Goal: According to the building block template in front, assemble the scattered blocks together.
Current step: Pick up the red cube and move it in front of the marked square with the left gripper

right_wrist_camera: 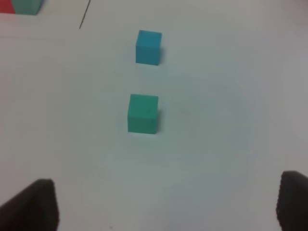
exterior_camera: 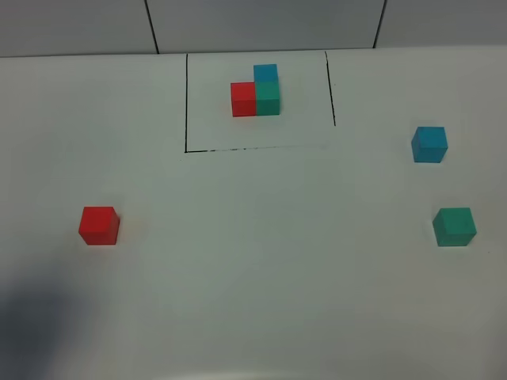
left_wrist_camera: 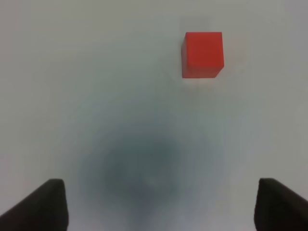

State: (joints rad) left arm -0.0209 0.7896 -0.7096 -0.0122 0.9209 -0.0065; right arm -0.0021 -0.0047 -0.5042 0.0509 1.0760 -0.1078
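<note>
The robot's left gripper needs to match the building block template [exterior_camera: 257, 90], so it should next grab the loose red cube [exterior_camera: 99, 226] by its opposite sides.
The building block template [exterior_camera: 257, 90] is a red, teal-green and blue cube cluster inside a thin black drawn rectangle at the table's far middle. A loose red cube [exterior_camera: 99, 226] sits at the left. A loose light blue cube [exterior_camera: 429, 144] and a loose teal-green cube [exterior_camera: 455, 226] sit at the right. No gripper shows in the exterior view. In the left wrist view my left gripper [left_wrist_camera: 161, 207] is open and empty, with the red cube [left_wrist_camera: 202, 54] ahead of it. In the right wrist view my right gripper [right_wrist_camera: 166, 204] is open and empty, with the teal-green cube [right_wrist_camera: 143, 113] ahead and the blue cube [right_wrist_camera: 148, 46] beyond.
The white table [exterior_camera: 261, 261] carries only the cubes and the drawn frame. A grey panelled wall [exterior_camera: 261, 24] rises behind it. A dark shadow lies at the table's front left corner [exterior_camera: 36, 317]. A corner of the template [right_wrist_camera: 19, 6] shows in the right wrist view.
</note>
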